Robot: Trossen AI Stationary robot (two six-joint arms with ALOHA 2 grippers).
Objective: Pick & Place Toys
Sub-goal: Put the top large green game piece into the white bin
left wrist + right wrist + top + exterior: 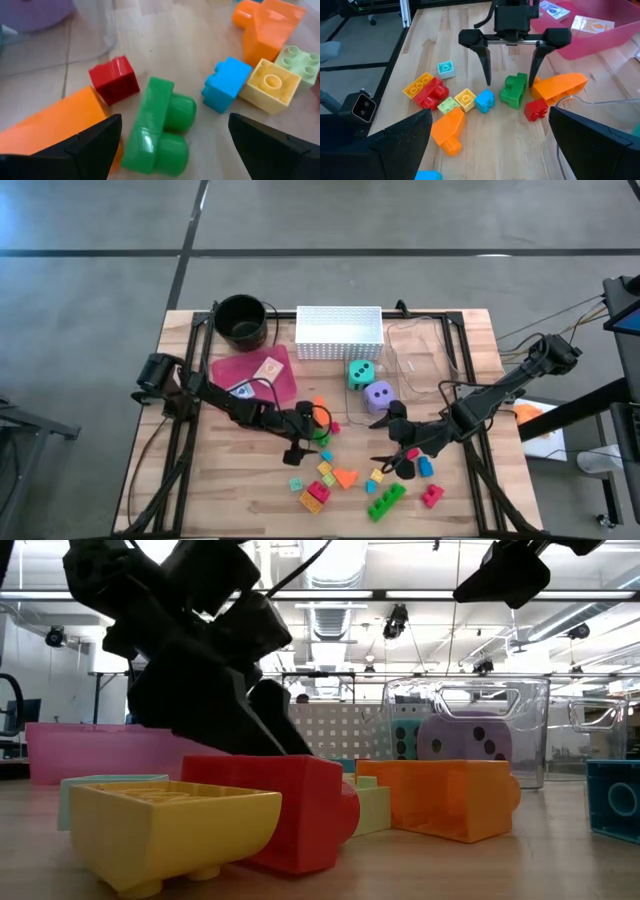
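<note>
My left gripper grabs the green block by its flat back and studded side next, to place it in the white basket (339, 332).
A green two-stud block (160, 130) lies on its side on the wooden table, among other toy blocks. My left gripper (175, 120) is open and low over it, one finger on either side; it also shows in the right wrist view (510, 82) and the high view (305, 440). I see no touch. Beside the green block lie a small red block (114, 79) and a long orange block (55, 125). My right gripper (398, 463) is open and empty, right of the block cluster. The teal die (361, 374) and purple die (379, 395) stand farther back.
A white perforated basket (340, 332) stands at the far middle, with a black pot (240, 320) to its left and a clear container (420, 355) to its right. A pink tray (255, 370) holds cards. Several more blocks (345, 480) lie near the front edge.
</note>
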